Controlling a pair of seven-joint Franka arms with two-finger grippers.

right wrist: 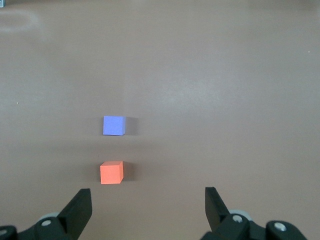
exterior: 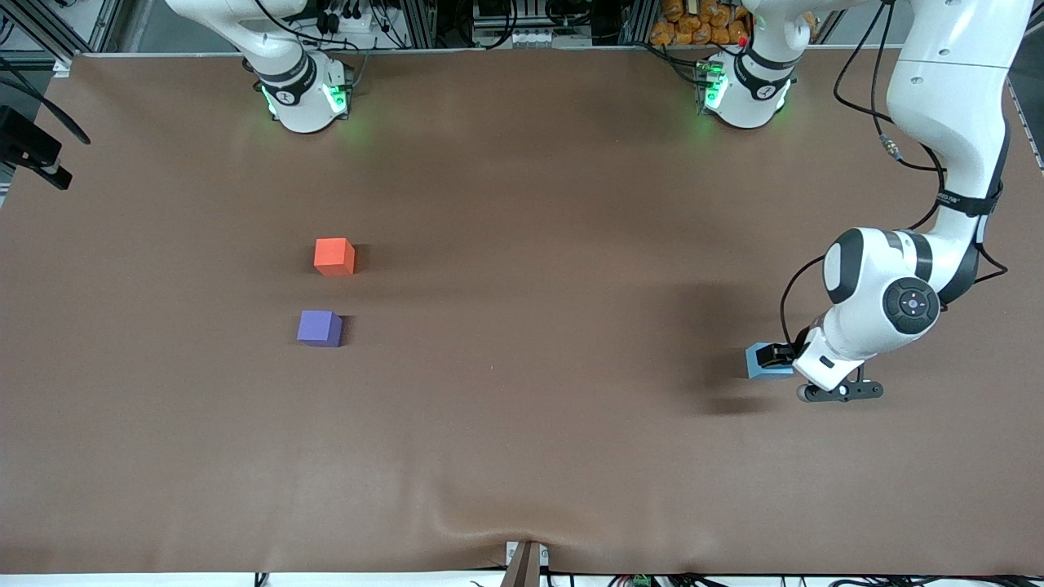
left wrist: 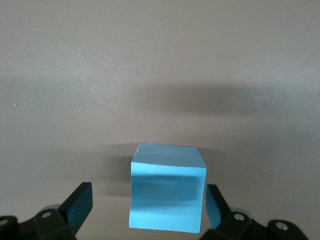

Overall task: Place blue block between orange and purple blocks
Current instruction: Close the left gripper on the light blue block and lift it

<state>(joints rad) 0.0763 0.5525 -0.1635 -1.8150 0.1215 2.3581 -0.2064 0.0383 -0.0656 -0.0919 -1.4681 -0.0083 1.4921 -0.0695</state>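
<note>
My left gripper is to grab the blue block (exterior: 758, 371) next by its opposite upright sides.
The light blue block (exterior: 758, 371) rests on the brown table near the left arm's end. My left gripper (exterior: 779, 359) is down around it, open. In the left wrist view the blue block (left wrist: 167, 195) sits between the fingers of the left gripper (left wrist: 146, 195), close to one fingertip (left wrist: 215, 202), with a gap to the other. The orange block (exterior: 333, 256) and the purple block (exterior: 319, 328) stand toward the right arm's end, a small gap between them, purple nearer the front camera. My right gripper (right wrist: 147, 197) hangs open and empty, high above the orange block (right wrist: 111, 172) and the purple block (right wrist: 113, 125).
A brown mat (exterior: 522, 424) covers the table and has a wrinkle (exterior: 457, 522) at its front edge. Both arm bases (exterior: 303, 94) (exterior: 744, 90) stand along the back edge.
</note>
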